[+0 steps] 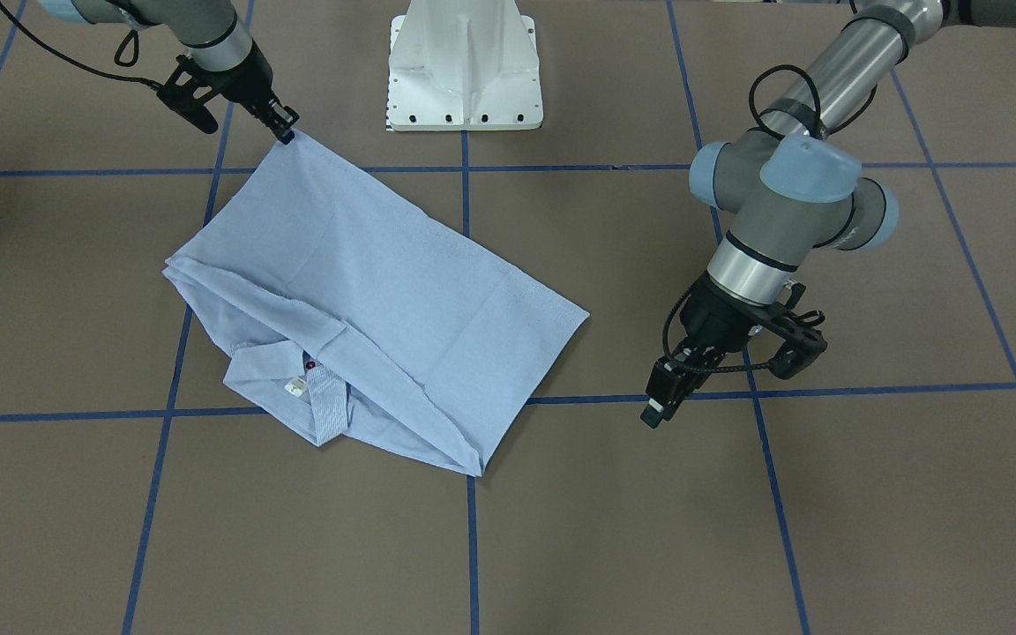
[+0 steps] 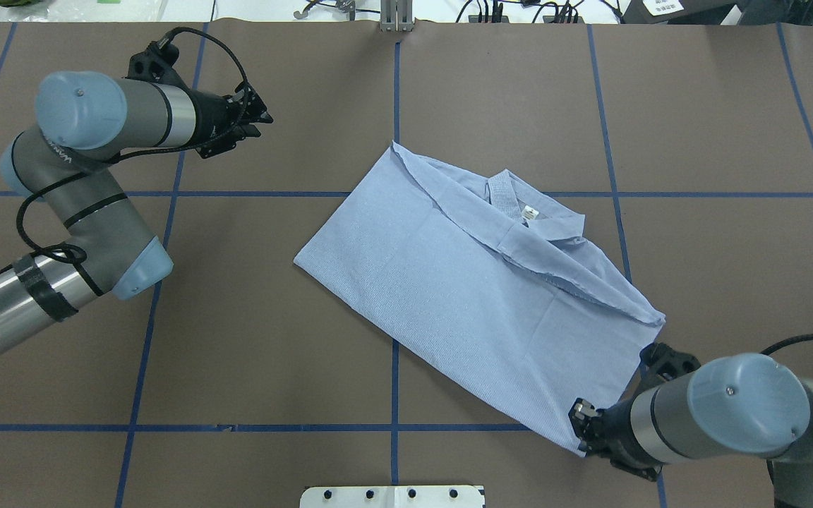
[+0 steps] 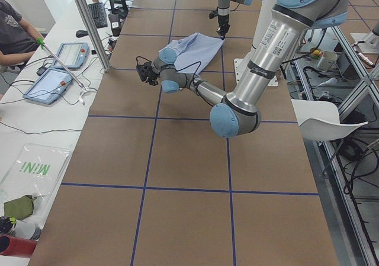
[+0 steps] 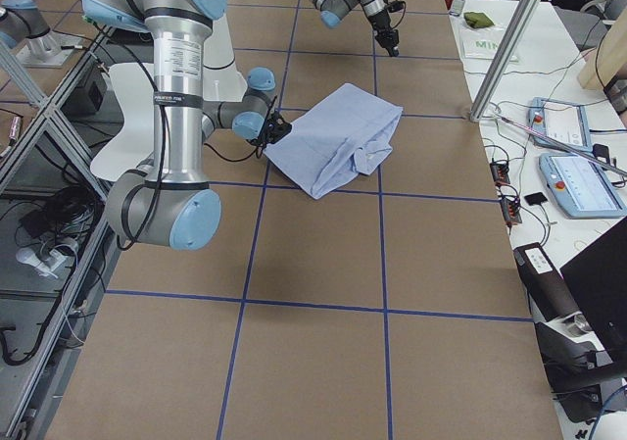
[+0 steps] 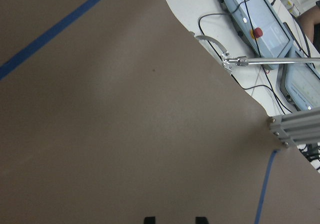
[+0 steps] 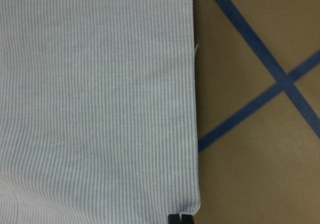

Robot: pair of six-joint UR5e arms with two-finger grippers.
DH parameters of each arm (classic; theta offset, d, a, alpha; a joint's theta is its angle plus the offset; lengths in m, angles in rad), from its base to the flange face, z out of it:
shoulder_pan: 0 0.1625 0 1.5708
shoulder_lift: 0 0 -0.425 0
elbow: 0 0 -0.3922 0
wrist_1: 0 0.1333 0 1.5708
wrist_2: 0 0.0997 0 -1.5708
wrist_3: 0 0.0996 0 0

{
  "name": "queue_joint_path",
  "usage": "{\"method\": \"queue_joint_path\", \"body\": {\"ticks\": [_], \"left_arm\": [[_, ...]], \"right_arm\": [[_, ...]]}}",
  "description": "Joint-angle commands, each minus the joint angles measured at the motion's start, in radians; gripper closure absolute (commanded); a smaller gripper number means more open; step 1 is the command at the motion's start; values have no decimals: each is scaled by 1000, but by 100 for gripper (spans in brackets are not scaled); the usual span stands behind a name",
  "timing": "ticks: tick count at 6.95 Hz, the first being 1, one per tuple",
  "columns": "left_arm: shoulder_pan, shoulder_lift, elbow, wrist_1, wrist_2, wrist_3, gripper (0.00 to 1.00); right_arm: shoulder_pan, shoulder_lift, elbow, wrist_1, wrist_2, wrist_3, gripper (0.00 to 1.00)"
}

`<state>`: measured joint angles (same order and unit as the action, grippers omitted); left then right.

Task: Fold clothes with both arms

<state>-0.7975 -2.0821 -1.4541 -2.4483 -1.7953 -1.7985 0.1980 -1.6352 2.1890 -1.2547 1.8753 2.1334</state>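
My right gripper holds the shirt just past the tape line, so it is too early to release. Next it should move the shirt's held corner [image 1: 304, 142] [image 6: 192, 205] about 6 cm back toward my arm's base, alongside the white pedestal.
The light blue pinstriped shirt [image 1: 384, 300] lies folded on the brown table, with its collar and white neck label [image 2: 528, 212] on the side far from the robot. My right gripper [image 1: 286, 134] is shut on the shirt's near corner [image 2: 576, 437], low at the table. In the right wrist view the fingertips [image 6: 173, 218] sit close together at the cloth's corner [image 6: 100, 109]. My left gripper [image 2: 265, 116] is open and empty, well away from the shirt over bare table. Its two fingertips [image 5: 150, 219] show apart in the left wrist view.
The white pedestal base [image 1: 464, 70] stands at the robot's side of the table. Blue tape lines [image 1: 473, 397] grid the brown table. An aluminium post [image 5: 295, 129] and control tablets [image 3: 56, 79] stand beyond the far edge, where an operator [image 3: 15, 29] sits.
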Motion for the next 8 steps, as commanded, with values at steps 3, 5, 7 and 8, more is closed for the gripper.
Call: {"method": "queue_joint_path", "body": {"ticks": [3, 5, 7, 8], "left_arm": [[18, 83, -118, -2, -90, -1, 58], [114, 158, -202, -2, -96, -72, 50], [226, 163, -216, 0, -85, -245, 38], [275, 163, -213, 3, -84, -312, 38]], "right_arm": [[-213, -52, 84, -2, 21, 66, 100], [-189, -58, 151, -2, 22, 95, 0], [106, -35, 163, 1, 79, 83, 0], [245, 47, 96, 9, 79, 12, 0]]}}
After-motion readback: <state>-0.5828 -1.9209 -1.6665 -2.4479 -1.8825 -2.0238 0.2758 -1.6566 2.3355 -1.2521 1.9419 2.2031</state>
